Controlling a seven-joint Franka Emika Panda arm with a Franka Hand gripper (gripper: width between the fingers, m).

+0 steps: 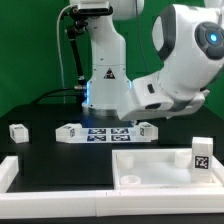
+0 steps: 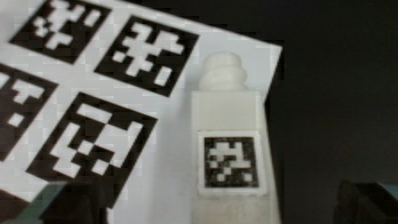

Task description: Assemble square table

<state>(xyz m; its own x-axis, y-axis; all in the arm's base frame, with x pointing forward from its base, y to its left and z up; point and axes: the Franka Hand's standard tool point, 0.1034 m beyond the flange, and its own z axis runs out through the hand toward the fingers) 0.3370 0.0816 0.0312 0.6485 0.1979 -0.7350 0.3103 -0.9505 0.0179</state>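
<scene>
I need to grab the leg by its white body point(image 2: 235, 206) next, beside the tag, so its round peg stays free to go into the corner of the table.
The square table's white slab point(image 1: 150, 165) with its raised rim lies at the front of the exterior view. One white leg point(image 1: 200, 155) stands on its right corner. Two more legs lie apart, one on the exterior view's left point(image 1: 17, 131) and one by the marker board's end point(image 1: 68, 131). Another leg point(image 2: 222, 135), tagged and with a round peg at its end, lies flat beside the marker board point(image 2: 107, 90). My gripper point(image 2: 217, 205) is open and hangs over this leg, one dark finger point(image 2: 71, 205) on each side, not touching it. In the exterior view, the gripper point(image 1: 135, 122) is low over that leg point(image 1: 146, 130).
White border bars run along the front point(image 1: 60, 205) and the exterior view's left point(image 1: 10, 170) of the work area. The robot's base point(image 1: 103, 80) stands behind the marker board point(image 1: 100, 133). The table top is black.
</scene>
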